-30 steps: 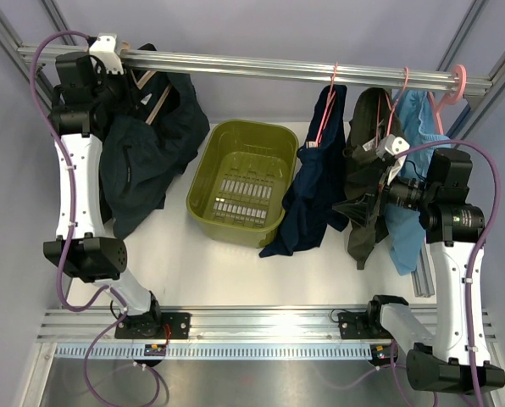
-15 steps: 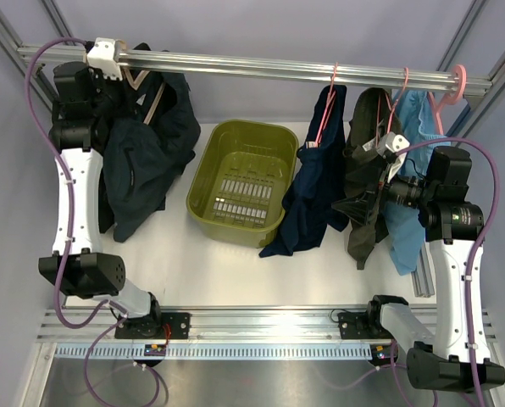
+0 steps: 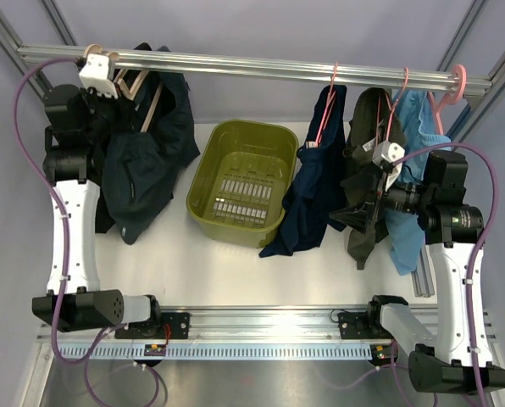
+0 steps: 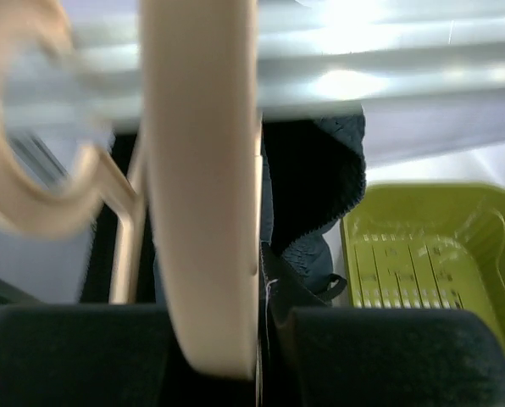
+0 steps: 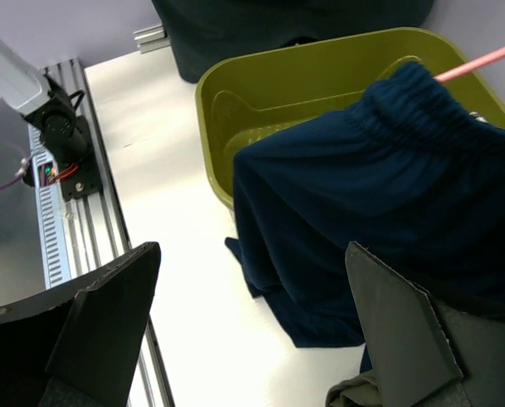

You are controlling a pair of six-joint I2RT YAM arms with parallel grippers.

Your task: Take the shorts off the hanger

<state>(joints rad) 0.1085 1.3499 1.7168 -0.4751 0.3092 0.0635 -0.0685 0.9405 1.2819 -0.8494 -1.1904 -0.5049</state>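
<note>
My right gripper next needs to pick up the dark teal-slate shorts (image 3: 147, 161) by the basket-side waistband edge (image 3: 181, 83), so the hanger stays free to slide out.
The dark teal-slate shorts (image 3: 147, 161) hang limp from a beige wooden hanger (image 3: 138, 85) at the left end of the rail (image 3: 261, 64). My left gripper (image 3: 100, 75) is shut on that hanger. In the left wrist view the hanger (image 4: 202, 212) fills the space between the black fingers, with the shorts (image 4: 312, 195) behind. The navy blue shorts (image 3: 312, 186) hang from a pink hanger (image 3: 324, 110) mid-rail. My right gripper (image 3: 363, 199) is open and empty, just right of the navy shorts (image 5: 388, 186), jaws wide apart.
An olive-green basket (image 3: 244, 125) sits on the white table between the two dark pairs; it also shows in the wrist views (image 4: 422, 254) (image 5: 235, 76). Olive-green shorts (image 3: 363, 127) and light-blue shorts (image 3: 413, 229) hang at the right beside my right arm.
My left gripper has come slightly up and away from the rail with the wooden hanger, and its elbow has dropped toward the near edge. My right gripper has edged slightly left.
</note>
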